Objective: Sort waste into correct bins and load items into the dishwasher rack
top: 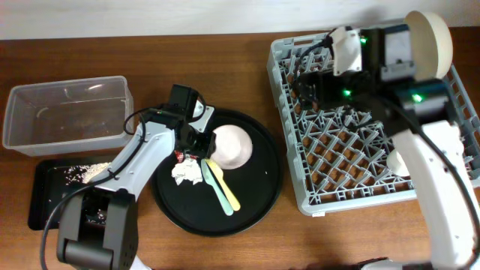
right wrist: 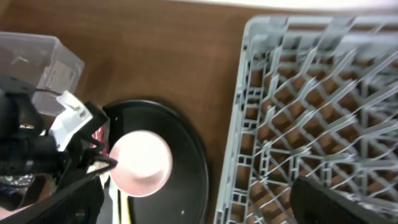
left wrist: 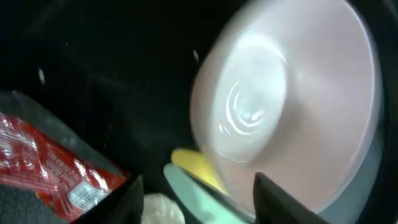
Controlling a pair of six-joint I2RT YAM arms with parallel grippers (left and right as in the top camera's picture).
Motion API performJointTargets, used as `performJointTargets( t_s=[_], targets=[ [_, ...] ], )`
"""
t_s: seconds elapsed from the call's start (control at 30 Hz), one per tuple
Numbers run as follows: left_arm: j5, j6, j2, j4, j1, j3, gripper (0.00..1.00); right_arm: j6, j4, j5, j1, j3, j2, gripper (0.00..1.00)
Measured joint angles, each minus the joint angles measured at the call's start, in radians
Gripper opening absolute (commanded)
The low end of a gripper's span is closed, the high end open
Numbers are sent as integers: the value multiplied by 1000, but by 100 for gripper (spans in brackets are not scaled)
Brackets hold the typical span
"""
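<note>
I need to grab the pinkish-white bowl with my right gripper next, by its rim nearest the rack. The opposite edge then stays free to load into the rack (top: pixel 300 191).
My left gripper (top: pixel 196 147) (left wrist: pixel 199 208) is open and low over the round black tray. The red sauce packet (top: pixel 180 155) (left wrist: pixel 53 165) lies just left of its jaws. The white tissue wad (top: pixel 186 173) (left wrist: pixel 163 210) and the yellow utensil (top: pixel 225 187) (left wrist: pixel 198 167) show between them. The pinkish-white bowl (top: pixel 232 145) (left wrist: pixel 292 99) (right wrist: pixel 142 163) stands upright beside them. My right gripper (top: pixel 313 84) (right wrist: pixel 193 193) is open and empty above the grey rack's (top: pixel 300 191) (right wrist: pixel 249 93) left part. The cream plate-bowl (top: pixel 430 43) stands on edge at the rack's far right corner. A white cup (top: pixel 398 161) sits in the rack. Rice grains (top: pixel 84 172) lie in the shallow black tray (top: pixel 39 202). The light blue cup is out of view.
The clear tub (top: pixel 67 112) (right wrist: pixel 37 59) stands at the far left, behind the shallow black tray. The round black tray (top: pixel 259 202) (right wrist: pixel 189 155) sits between the bins and the rack. A pale green utensil (top: pixel 214 184) (left wrist: pixel 193 199) lies against the yellow one.
</note>
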Motion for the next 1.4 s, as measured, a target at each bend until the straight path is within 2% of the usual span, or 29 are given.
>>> performJointTargets(
  t_s=[0.1,0.13,0.17,0.27,0.4,0.53,0.67,0.87,0.9,0.93,0.97,1.1,1.4],
  targets=[
    [-43,-1,-10,-153,14,69,76,45,-26,-15,6,0,64,87],
    [-69,-3,-21,-223,26,112,94,55,-34,-18,13,0,95,84],
    [-101,-2,-45,-285,46,167,99,61,-38,-19,26,0,121,79],
    [-155,2,-124,-395,108,315,99,74,-33,-13,112,0,215,71],
    [-194,1,-297,-498,248,493,99,79,-35,45,230,0,323,70],
    [-215,1,-463,-517,391,550,99,101,-39,124,312,0,444,70],
    [-220,1,-607,-532,467,551,99,103,-25,136,329,-1,547,61],
    [-220,1,-690,-550,473,551,99,94,-19,105,330,-1,609,46],
    [-219,1,-698,-550,473,551,99,94,-17,105,331,-1,613,39],
    [-220,1,-704,-550,473,551,99,95,-13,102,331,-1,614,26],
    [-220,1,-710,-550,473,551,99,93,-6,100,331,-1,615,20],
    [-220,1,-715,-551,473,551,99,99,20,94,331,-1,615,5],
    [-219,1,-714,-556,473,551,99,98,23,94,331,-1,615,4]
  ],
)
